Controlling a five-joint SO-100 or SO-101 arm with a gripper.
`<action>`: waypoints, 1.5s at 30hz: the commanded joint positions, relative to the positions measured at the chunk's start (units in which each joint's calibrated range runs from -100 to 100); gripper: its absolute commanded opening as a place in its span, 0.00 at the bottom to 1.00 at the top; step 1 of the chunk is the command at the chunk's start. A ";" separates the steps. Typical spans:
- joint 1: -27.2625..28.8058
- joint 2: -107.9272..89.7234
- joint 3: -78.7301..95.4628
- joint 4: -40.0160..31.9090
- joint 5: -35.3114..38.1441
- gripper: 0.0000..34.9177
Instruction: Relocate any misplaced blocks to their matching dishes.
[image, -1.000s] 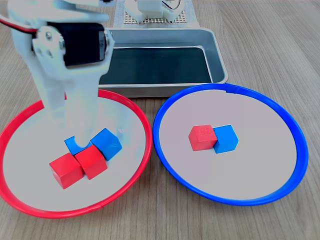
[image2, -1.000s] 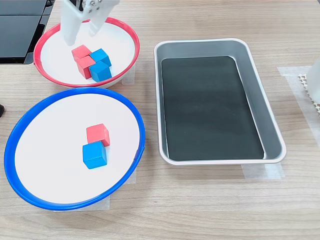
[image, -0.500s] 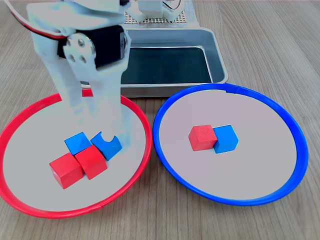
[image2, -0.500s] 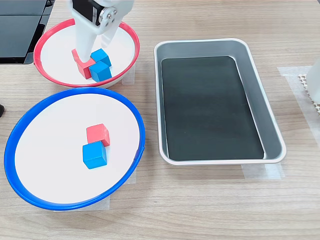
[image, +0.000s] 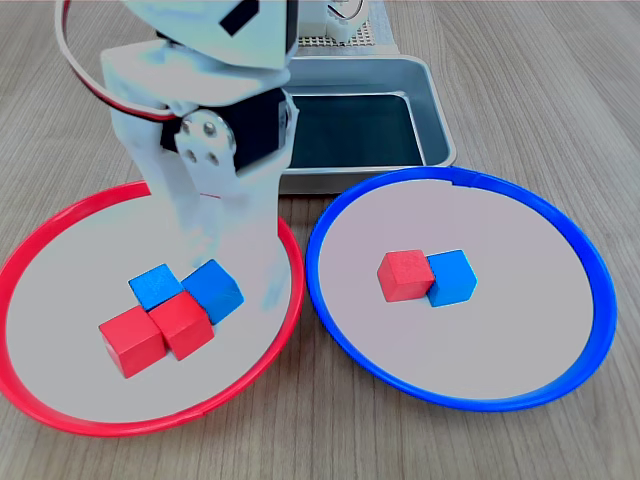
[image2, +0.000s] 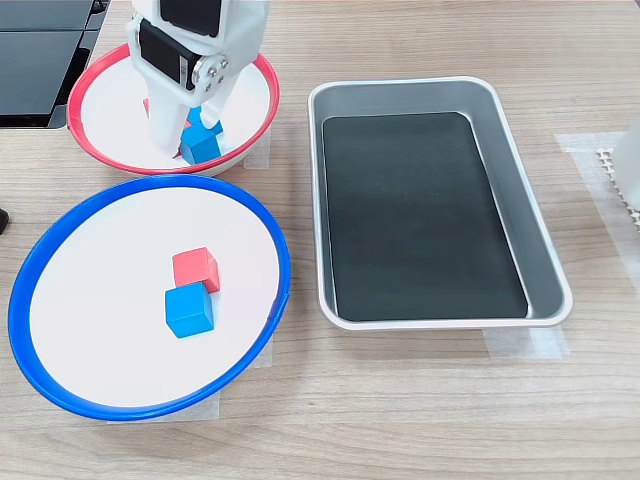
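Note:
My gripper should next grab the misplaced blue block by its opposite sides, to move it into the blue-rimmed dish.
The red-rimmed dish (image: 100, 425) (image2: 268, 95) holds two red blocks (image: 132, 340) (image: 184, 322) and two blue blocks (image: 156, 285) (image: 213, 290). My white gripper (image: 232, 285) (image2: 188, 145) reaches down into this dish and is open, one finger (image: 268, 285) on each side of the blue block (image2: 203, 148) nearest the blue dish. The red blocks are mostly hidden behind the gripper in the second exterior view. In the blue-rimmed dish (image: 608, 310) (image2: 284, 265), a red block (image: 405, 275) (image2: 195, 268) and a blue block (image: 452, 277) (image2: 189, 309) sit touching.
A rectangular metal tray (image: 440, 110) (image2: 400, 83) with a dark bottom lies behind the dishes in the first exterior view, to the right of them in the second exterior view. The arm's base (image: 330, 20) stands beyond the tray. A dark device (image2: 40, 60) lies at the second exterior view's left edge.
The gripper has swung across the red dish toward the blue dish, from over the far blue block to astride the other blue one. No block has moved.

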 joint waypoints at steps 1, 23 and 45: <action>-0.26 0.57 -3.36 1.08 -0.20 0.44; 2.19 6.03 -9.73 2.31 -0.15 0.39; 0.12 5.43 -10.73 2.56 -0.39 0.01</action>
